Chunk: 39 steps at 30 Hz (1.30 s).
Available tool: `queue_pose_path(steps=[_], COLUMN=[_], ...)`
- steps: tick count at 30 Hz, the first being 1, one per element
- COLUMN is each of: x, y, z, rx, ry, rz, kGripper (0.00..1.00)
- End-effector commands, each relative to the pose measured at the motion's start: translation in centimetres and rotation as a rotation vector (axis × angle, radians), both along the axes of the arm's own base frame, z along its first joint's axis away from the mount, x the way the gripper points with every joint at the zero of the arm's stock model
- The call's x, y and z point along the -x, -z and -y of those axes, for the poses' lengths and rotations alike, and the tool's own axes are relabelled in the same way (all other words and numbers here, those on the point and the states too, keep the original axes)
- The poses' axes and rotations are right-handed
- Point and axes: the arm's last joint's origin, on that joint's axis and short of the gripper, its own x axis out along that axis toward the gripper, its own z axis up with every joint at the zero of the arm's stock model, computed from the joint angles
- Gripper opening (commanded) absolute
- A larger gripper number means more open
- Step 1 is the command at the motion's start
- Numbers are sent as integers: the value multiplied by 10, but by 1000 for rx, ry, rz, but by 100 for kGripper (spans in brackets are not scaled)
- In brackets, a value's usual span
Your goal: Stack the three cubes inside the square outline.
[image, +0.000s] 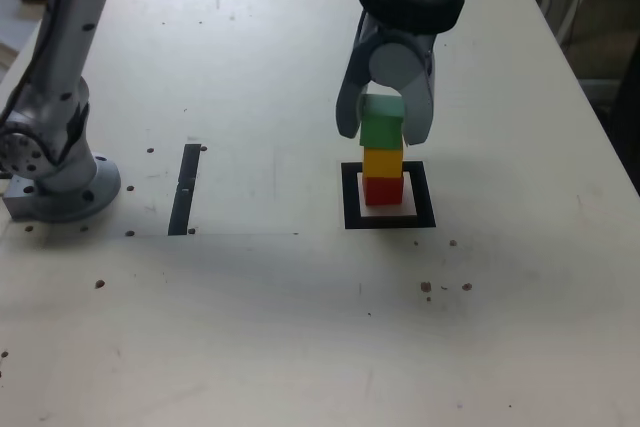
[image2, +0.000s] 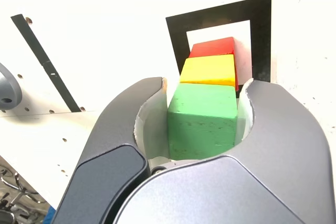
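The green cube's bottom meets the yellow cube's top in the exterior view and the green cube would stand, so it is time for my gripper to open.
Three cubes stand in one column inside the square outline [image: 351, 197] [image2: 220, 17]. The red cube [image: 382, 191] [image2: 212, 48] is at the bottom on the pale centre, the yellow cube [image: 382, 162] [image2: 207, 71] rests on it, and the green cube [image: 381, 131] [image2: 202, 121] is on top. My gripper [image: 382, 135] [image2: 206, 86] comes down from above, its grey jaws on either side of the green cube, shut on it. The green cube's underside appears to meet the yellow cube.
A thin black strip [image: 186, 189] [image2: 42, 59] lies on the pale table toward the exterior view's left. The arm's grey base [image: 60, 182] is bolted at the far left of that view. Dark floor shows past the table's right edge [image: 610, 137].
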Motion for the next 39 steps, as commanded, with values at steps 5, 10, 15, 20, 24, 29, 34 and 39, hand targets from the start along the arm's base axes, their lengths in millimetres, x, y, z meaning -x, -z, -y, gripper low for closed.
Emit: queue_pose_path(steps=[5, 10, 15, 20, 24, 29, 34, 39], x=[0, 2, 7, 23, 35, 41, 69, 105], y=[1, -2, -10, -29, -41, -40, -52, -62], z=[1, 1, 0, -2, -2, -2, -5, -9], rx=[9, 6, -5, -19, -21, -9, -19, -35], ry=[11, 14, 16, 19, 19, 22, 20, 16], rz=[-15, -13, -1, 31, 62, 54, 60, 70], kGripper=[79, 99, 99, 99, 99, 99, 99, 99])
